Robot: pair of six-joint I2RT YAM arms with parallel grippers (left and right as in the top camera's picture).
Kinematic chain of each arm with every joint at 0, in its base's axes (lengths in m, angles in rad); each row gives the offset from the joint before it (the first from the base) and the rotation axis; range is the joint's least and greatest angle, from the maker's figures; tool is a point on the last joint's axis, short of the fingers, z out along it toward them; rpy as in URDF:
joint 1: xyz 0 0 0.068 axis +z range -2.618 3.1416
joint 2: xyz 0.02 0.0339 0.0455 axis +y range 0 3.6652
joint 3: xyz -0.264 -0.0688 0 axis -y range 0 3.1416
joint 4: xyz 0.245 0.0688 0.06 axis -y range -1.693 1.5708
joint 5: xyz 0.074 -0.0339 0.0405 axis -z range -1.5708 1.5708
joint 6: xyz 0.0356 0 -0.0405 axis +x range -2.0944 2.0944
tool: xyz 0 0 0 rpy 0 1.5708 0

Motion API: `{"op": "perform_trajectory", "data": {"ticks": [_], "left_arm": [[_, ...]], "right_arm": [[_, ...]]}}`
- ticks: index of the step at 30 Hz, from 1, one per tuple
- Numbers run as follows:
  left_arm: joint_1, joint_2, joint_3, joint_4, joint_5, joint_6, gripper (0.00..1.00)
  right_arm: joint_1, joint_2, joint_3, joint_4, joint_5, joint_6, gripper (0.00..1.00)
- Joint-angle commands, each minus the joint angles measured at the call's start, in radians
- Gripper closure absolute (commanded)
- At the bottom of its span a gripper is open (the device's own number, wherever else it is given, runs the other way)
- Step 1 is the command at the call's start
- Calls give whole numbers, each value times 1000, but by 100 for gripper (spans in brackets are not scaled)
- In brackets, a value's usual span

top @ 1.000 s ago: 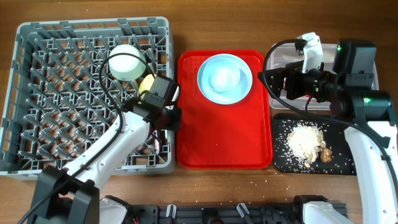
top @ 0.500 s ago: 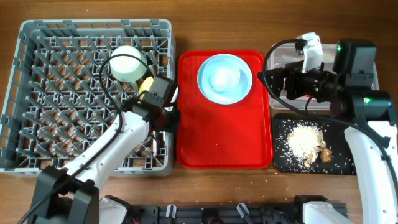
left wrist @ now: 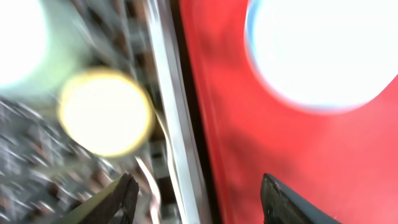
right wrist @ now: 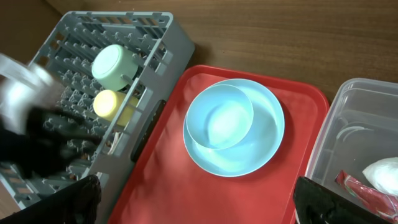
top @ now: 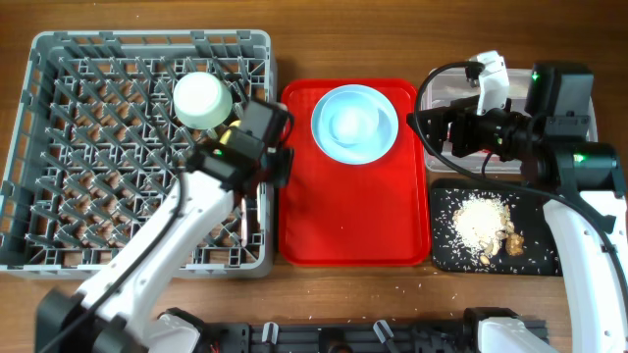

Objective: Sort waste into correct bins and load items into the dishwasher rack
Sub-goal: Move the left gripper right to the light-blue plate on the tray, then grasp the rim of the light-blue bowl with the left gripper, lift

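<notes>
The bluish bowl should next go upturned into the dishwasher rack, so the robot's left gripper should grab it by the bowl's rim facing the tray's open red area.
The grey dishwasher rack point(top: 59, 147) holds an upturned pale green bowl point(top: 199, 98) and a yellow cup point(top: 232, 130), which my left arm partly hides. A light blue plate point(top: 385, 142) with a bluish bowl point(top: 351, 123) on it sits on the red tray point(top: 353, 216). My left gripper point(left wrist: 199, 199) is open and empty over the rack's right rim, the yellow cup point(left wrist: 106, 112) just ahead in a blurred view. My right gripper point(right wrist: 202, 205) is open and empty, high over the tray's right side. A wrapper point(right wrist: 357, 190) and a napkin point(right wrist: 382, 174) lie in the clear tub point(right wrist: 348, 124).
Rice-like scraps point(top: 483, 221) lie in the black tray point(top: 442, 250) at the front right. The clear tub point(top: 437, 98) stands behind it, under my right arm. A thin white piece point(left wrist: 149, 180) lies in the rack by my left finger, too blurred to name.
My left arm has moved towards the far side along the rack's right rim and covers more of the yellow cup. The right arm has not moved.
</notes>
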Motion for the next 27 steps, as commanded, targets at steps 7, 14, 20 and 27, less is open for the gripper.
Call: {"op": "perform_trajectory", "data": {"ticks": [7,14,20,27], "left_arm": [[-42,53,91,273,277,-219,70],[-201,431,91,756,272,-228,64],[-215,552,91,947,250,-227,69],[-215,570,91,793,174,-125,74]], "right_arm": [[0,5,-1,2,2,-16,0],[0,5,-1,3,2,-16,0],[0,5,-1,3,2,-16,0],[0,5,-1,3,2,-16,0]]}}
